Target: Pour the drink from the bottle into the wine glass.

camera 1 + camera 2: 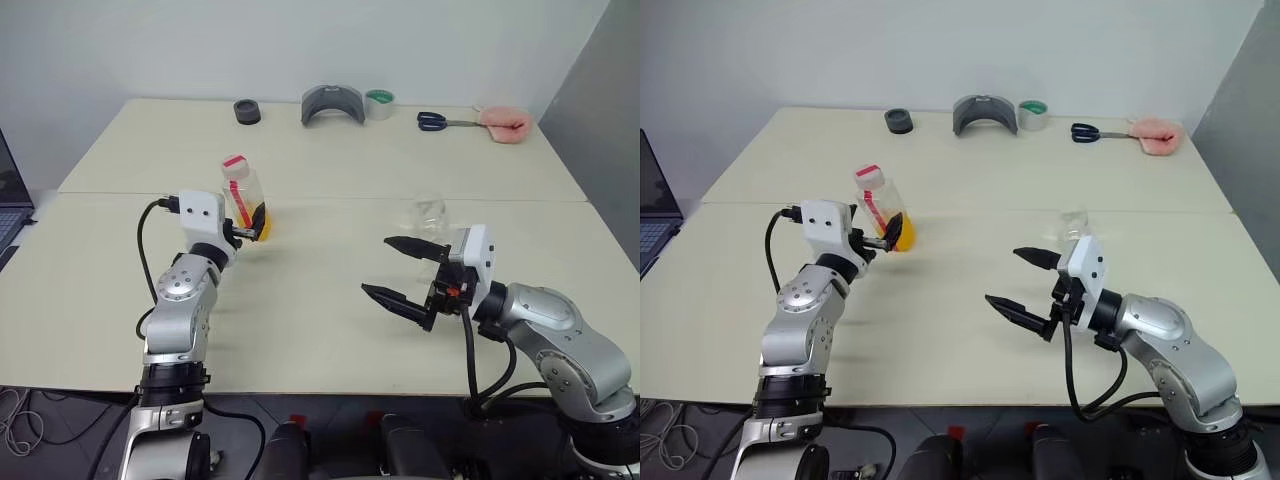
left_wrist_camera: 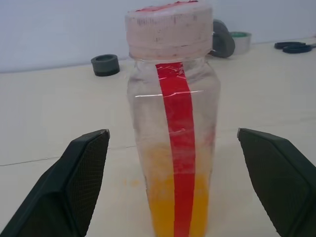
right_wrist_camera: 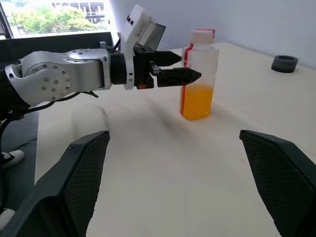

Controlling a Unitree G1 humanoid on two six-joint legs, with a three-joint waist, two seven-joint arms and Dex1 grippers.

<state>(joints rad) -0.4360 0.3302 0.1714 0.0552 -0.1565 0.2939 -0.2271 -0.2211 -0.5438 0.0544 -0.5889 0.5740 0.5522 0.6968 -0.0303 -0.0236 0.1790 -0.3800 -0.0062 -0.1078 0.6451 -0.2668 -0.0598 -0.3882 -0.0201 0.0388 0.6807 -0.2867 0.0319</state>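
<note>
My left gripper's fingers stop short of the bottle's red-striped body (image 1: 240, 200), so it is too early to close on the bottle. The left gripper moves toward the bottle next.
The bottle (image 1: 243, 192) stands on the left part of the table, a small clear one with a red strip down its side and a red-and-white cap. The orange drink (image 1: 259, 223) fills about its lower third. My left gripper (image 1: 252, 227) is open, its fingers (image 2: 74, 177) on either side of the bottle with a gap on each side. The wine glass (image 1: 428, 212) lies on its side, clear and faint, on the right part of the table, just behind my right gripper (image 1: 377, 265). That gripper is open and empty above the table and points left toward the bottle (image 3: 199, 74).
Along the far edge of the table (image 1: 320, 320) lie a black ring (image 1: 247, 111), a grey curved piece (image 1: 333, 104), a roll of tape (image 1: 379, 103), blue-handled scissors (image 1: 440, 121) and a pink cloth (image 1: 505, 124). A laptop (image 1: 10, 205) sits at the left edge.
</note>
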